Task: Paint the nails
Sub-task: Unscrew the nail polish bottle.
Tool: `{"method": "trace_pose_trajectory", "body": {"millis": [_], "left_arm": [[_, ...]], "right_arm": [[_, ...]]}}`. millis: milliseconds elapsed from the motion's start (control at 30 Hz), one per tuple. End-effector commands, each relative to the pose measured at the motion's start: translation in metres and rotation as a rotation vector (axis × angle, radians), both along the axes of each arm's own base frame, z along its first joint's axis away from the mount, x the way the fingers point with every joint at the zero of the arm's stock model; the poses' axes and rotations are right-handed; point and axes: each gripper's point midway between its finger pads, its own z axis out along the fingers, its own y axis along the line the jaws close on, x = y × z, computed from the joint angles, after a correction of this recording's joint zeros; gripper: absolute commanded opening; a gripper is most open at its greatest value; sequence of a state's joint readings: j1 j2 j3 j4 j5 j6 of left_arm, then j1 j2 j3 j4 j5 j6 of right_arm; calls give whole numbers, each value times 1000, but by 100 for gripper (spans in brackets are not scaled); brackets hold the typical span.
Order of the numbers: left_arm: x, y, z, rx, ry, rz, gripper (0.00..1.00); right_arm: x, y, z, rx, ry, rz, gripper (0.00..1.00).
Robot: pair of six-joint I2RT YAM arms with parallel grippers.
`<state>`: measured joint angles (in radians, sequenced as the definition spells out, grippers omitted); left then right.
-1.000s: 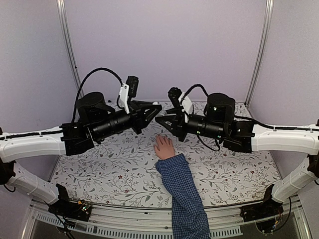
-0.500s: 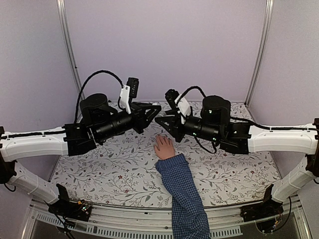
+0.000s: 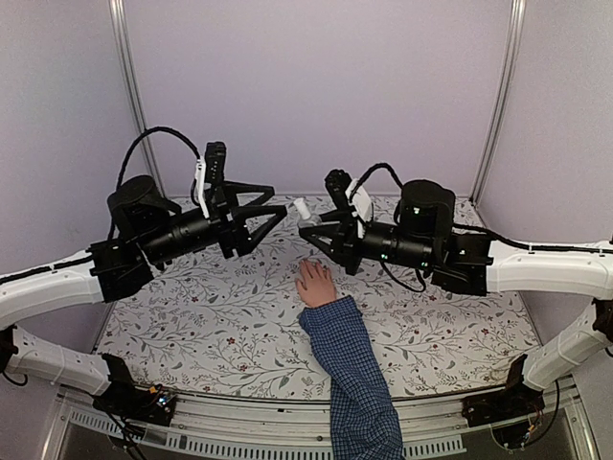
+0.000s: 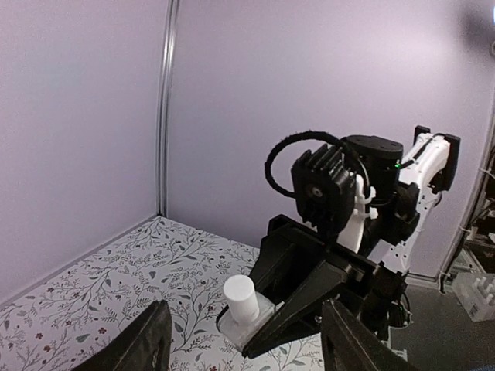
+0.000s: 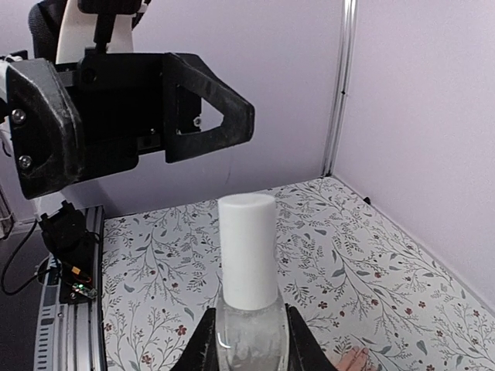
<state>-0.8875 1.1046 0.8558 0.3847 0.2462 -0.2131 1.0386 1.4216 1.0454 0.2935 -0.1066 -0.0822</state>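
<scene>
The nails need painting, so my left gripper should next grab the white cap (image 5: 247, 251) by its sides and leave the glass body to my right gripper.
A small clear nail polish bottle (image 3: 304, 213) with a white cap (image 5: 247, 251) is held upright above the table, and my right gripper (image 3: 311, 228) is shut on its glass body (image 5: 249, 334). My left gripper (image 3: 279, 199) stands open a short way to the left of the cap, touching nothing; its jaws also frame the bottle (image 4: 246, 305) in the left wrist view. Below the bottle a pale hand (image 3: 314, 285) lies flat on the table, ending a blue checked sleeve (image 3: 356, 379). The nails at its fingertips (image 3: 308, 265) are too small to make out.
The table carries a floral-patterned cloth (image 3: 211, 316). Lilac walls with metal corner posts (image 3: 132, 86) close the back and sides. The left gripper (image 5: 246, 124) hangs in front of the right wrist camera.
My left gripper has opened and drawn back to the left, away from the bottle's cap. The right gripper has kept hold of the bottle, almost in the same place.
</scene>
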Motion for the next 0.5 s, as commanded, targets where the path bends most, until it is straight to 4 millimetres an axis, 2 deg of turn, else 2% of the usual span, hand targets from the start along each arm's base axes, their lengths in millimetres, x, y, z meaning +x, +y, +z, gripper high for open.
{"method": "trace_pose_trajectory", "body": {"millis": [0, 100, 200, 467], "left_arm": [[-34, 1, 4, 15, -131, -177, 68], [-60, 2, 9, 1, -214, -294, 67], [-79, 3, 11, 0, -267, -382, 67], [-102, -7, 6, 16, -299, -521, 62]], "right_arm": [[-39, -2, 20, 56, -2, 233, 0], [-70, -1, 29, 73, -10, 413, 0], [-93, 0, 32, 76, -1, 555, 0], [-119, 8, 26, 57, 64, 764, 0]]}}
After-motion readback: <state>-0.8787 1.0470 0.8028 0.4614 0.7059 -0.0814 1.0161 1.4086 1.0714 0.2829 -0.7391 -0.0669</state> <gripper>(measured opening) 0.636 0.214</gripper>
